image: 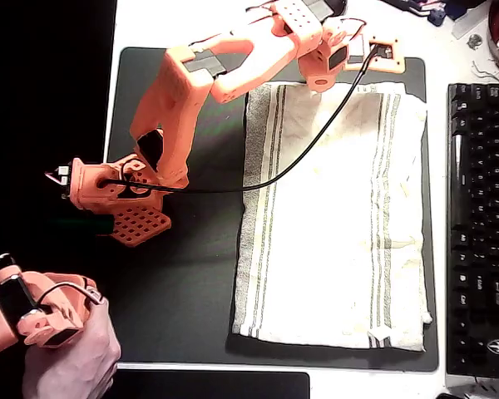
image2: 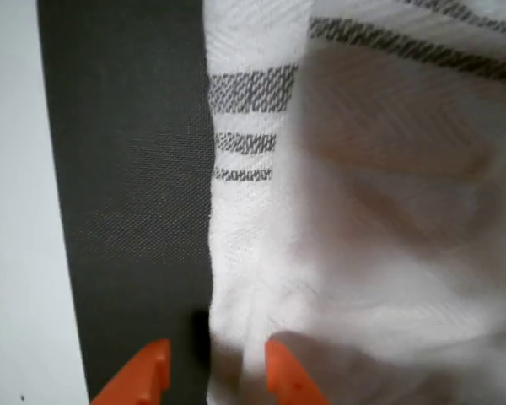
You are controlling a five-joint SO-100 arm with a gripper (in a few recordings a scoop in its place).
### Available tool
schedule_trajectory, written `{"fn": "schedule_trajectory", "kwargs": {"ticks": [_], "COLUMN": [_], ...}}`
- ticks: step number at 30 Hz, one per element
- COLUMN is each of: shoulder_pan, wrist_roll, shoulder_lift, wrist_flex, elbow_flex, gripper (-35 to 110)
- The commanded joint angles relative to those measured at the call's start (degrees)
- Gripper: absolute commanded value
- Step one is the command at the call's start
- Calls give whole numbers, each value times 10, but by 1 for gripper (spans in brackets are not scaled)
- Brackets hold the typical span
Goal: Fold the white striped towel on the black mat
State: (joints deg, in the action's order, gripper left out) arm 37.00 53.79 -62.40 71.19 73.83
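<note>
The white striped towel should be folded over on the black mat [image: 191,274], so my gripper should next grip the towel by its edge [image: 323,85].
The white striped towel [image: 333,216] lies spread flat on the right half of the black mat [image: 191,274], its grey-green stripes running along the left and right sides. My orange arm reaches from its base at the mat's left side to the towel's far edge. My gripper [image: 321,81] hangs over that edge. In the wrist view my gripper [image2: 215,373] is open, one fingertip [image2: 148,375] over the mat [image2: 126,194] and the other on the towel [image2: 363,211], with the towel's edge between them.
A black keyboard [image: 481,224] lies right of the mat. The arm's black cable [image: 299,158] sags across the towel's upper left part. A smaller glossy black pad [image: 208,385] sits at the front edge. Cables and clutter lie at the back right.
</note>
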Motion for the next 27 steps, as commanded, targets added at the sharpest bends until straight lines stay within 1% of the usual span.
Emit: {"fn": "schedule_trajectory", "kwargs": {"ticks": [1,6,14,20,27], "shoulder_pan": [0,-4,7,22,37], "wrist_roll": [0,-3,-8,-18,-34], "shoulder_lift": [-3,11,28,23,-7], "wrist_flex": [-4,-8,-47,-49,-44], "elbow_flex": [7,18,40,41,36], "gripper": [15,14,11,3,0]}}
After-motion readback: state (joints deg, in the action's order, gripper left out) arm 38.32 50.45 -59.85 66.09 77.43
